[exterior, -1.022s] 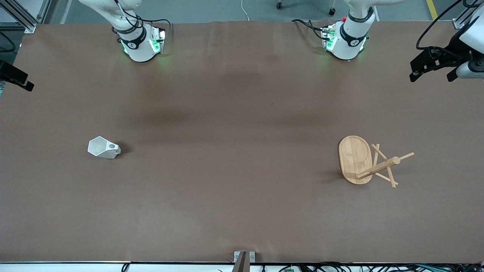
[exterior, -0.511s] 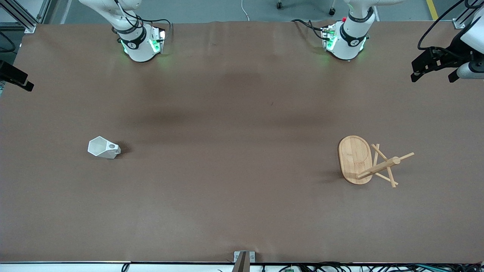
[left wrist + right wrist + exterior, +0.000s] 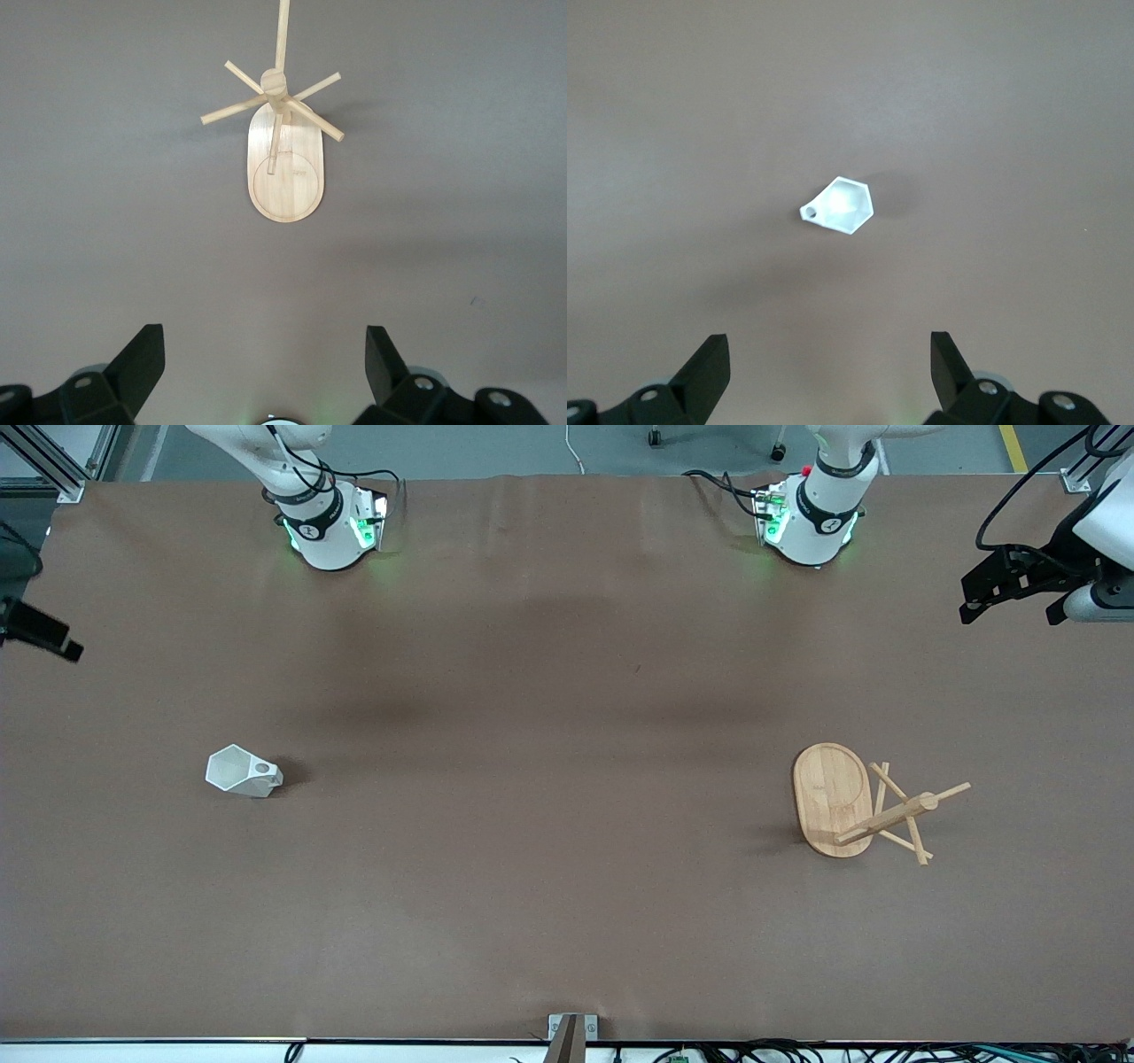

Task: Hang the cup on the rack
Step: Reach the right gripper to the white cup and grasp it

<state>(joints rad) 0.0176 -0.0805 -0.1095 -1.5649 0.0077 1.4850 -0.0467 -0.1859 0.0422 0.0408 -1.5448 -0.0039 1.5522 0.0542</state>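
The white cup needs to be made ready for hanging on the rack [image 3: 831,793]. My right gripper should grab the cup by its faceted body [image 3: 236,771] next.
The white faceted cup [image 3: 241,771] [image 3: 843,205] seems to lie on its side toward the right arm's end of the table, the hole in its handle part facing up. The bamboo rack [image 3: 831,793] [image 3: 285,177] rests on its oval base toward the left arm's end, post and crossing pegs above it. My left gripper [image 3: 1007,613] [image 3: 264,350] hangs open over that table end, well away from the rack. My right gripper [image 3: 830,345] is open and empty high over the table, apart from the cup; in the front view only one finger [image 3: 53,639] shows at the edge.
The two arm bases [image 3: 328,527] [image 3: 811,518] stand along the table edge farthest from the front camera. A small metal bracket [image 3: 571,1029] sits at the nearest edge. The brown tabletop [image 3: 549,779] spreads wide between cup and rack.
Both grippers have shifted slightly lower in the front view at their table ends. Cup and rack have not moved.
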